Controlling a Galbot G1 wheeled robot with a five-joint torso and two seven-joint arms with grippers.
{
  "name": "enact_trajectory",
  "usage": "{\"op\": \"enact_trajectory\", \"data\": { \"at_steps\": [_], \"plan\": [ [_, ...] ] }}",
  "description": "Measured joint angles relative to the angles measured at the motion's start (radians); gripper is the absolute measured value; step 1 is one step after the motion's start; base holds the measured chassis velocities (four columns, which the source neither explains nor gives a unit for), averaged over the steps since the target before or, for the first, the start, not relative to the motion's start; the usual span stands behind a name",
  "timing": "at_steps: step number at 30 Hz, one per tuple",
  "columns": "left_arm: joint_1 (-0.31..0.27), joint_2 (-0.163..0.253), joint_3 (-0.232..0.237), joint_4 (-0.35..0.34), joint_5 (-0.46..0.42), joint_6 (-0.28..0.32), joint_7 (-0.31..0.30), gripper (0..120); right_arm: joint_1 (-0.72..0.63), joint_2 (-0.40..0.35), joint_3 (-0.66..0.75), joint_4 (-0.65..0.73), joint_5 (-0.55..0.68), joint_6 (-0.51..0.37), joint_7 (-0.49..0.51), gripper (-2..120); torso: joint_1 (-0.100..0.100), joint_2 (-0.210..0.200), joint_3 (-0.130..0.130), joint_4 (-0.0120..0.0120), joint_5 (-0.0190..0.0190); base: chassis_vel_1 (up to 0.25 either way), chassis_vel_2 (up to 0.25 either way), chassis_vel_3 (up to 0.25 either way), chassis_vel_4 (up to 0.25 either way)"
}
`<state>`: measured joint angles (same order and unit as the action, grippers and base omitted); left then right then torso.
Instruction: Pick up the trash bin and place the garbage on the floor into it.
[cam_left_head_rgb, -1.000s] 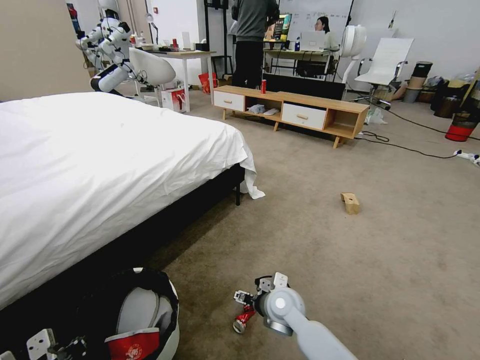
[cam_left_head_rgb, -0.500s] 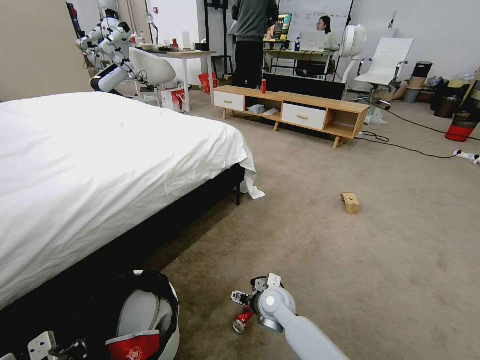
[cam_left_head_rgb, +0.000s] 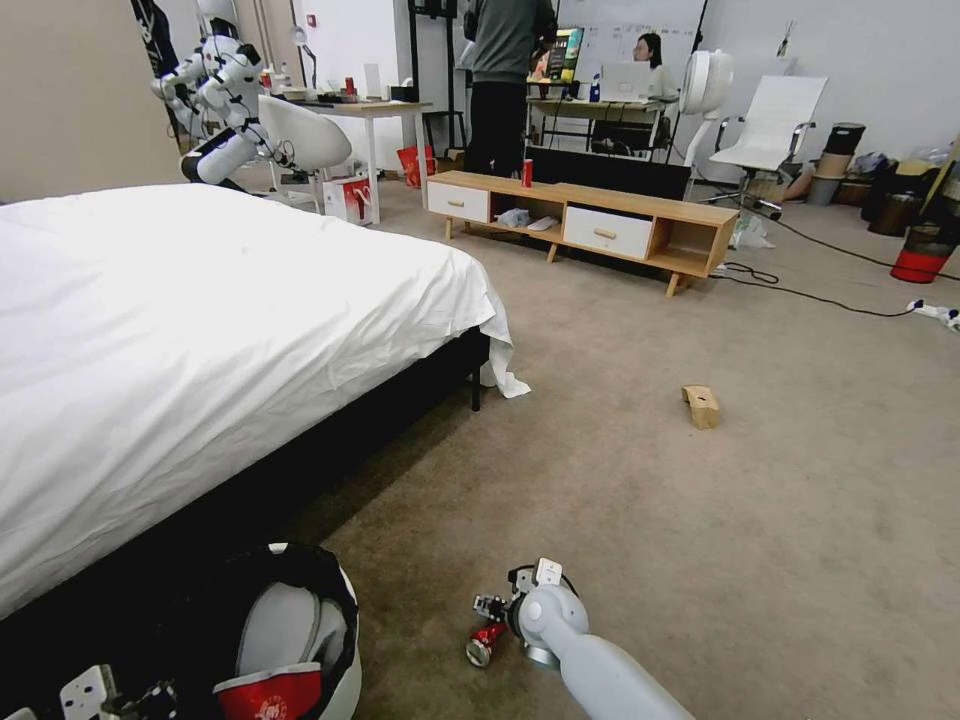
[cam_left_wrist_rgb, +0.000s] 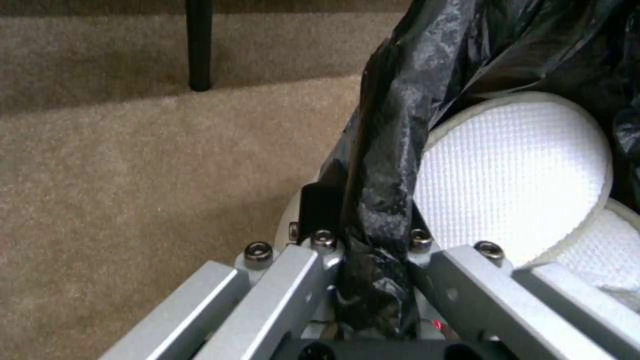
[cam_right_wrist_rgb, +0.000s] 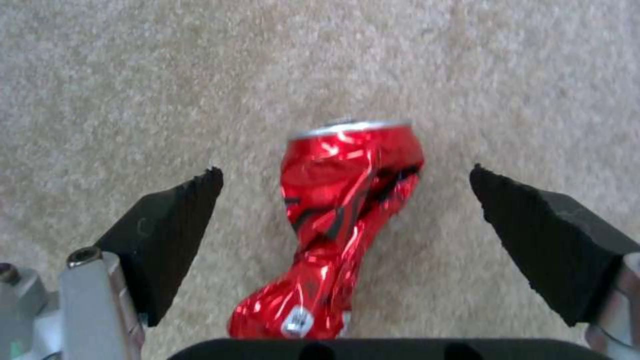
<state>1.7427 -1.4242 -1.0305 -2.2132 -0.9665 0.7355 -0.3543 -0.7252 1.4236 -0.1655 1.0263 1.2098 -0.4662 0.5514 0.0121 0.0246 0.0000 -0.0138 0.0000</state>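
Note:
The twisted tail bends away at a slant, so my right gripper should next grab the crushed red can by the facing sides under its silver rim (cam_left_head_rgb: 484, 644).
The trash bin (cam_left_head_rgb: 335, 640), white with a black bag liner (cam_left_wrist_rgb: 413, 90) and a white lid piece (cam_left_wrist_rgb: 513, 175) inside, stands at the lower left beside the bed. A red-white cup (cam_left_head_rgb: 265, 692) lies in it. My left gripper (cam_left_head_rgb: 100, 692) (cam_left_wrist_rgb: 363, 240) is shut on the bin's bagged rim. On the floor (cam_left_head_rgb: 700, 540) lies garbage: a crushed red can (cam_left_head_rgb: 484, 640) (cam_right_wrist_rgb: 340, 200) and, farther off, a tan cardboard box (cam_left_head_rgb: 701, 405). My right gripper (cam_left_head_rgb: 493, 610) (cam_right_wrist_rgb: 345, 172) hangs open just over the can, one black pad (cam_right_wrist_rgb: 170, 230) on each side of it.
The white-sheeted bed (cam_left_head_rgb: 200, 330) with its black leg (cam_left_head_rgb: 476, 385) takes up the left. A low wooden bench (cam_left_head_rgb: 590, 225) with an upright red can (cam_left_head_rgb: 527, 172) stands at the back. A red bin (cam_left_head_rgb: 920, 262) and cables (cam_left_head_rgb: 800, 292) lie far right. Open carpet stretches to the right.
My right wrist has sunk slightly toward the crushed can, which lies still. The left gripper keeps its hold on the bin.

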Motion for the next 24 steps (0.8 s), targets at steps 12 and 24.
{"op": "enact_trajectory", "data": {
  "at_steps": [12,24],
  "plan": [
    [-0.005,-0.004,0.004,0.005,0.004,0.0,0.004,2,0.039,0.042,-0.025,-0.105,-0.079,0.006,-0.074,93,0.0,0.0,0.0,0.0,0.0,0.0,0.0,0.0,0.0],
    [-0.008,-0.003,0.005,0.009,0.004,0.0,0.005,2,0.047,0.071,-0.032,-0.198,-0.168,0.019,-0.142,93,0.0,0.001,0.0,0.0002,0.0002,0.0,0.0,0.0,0.0]
  ]
}}
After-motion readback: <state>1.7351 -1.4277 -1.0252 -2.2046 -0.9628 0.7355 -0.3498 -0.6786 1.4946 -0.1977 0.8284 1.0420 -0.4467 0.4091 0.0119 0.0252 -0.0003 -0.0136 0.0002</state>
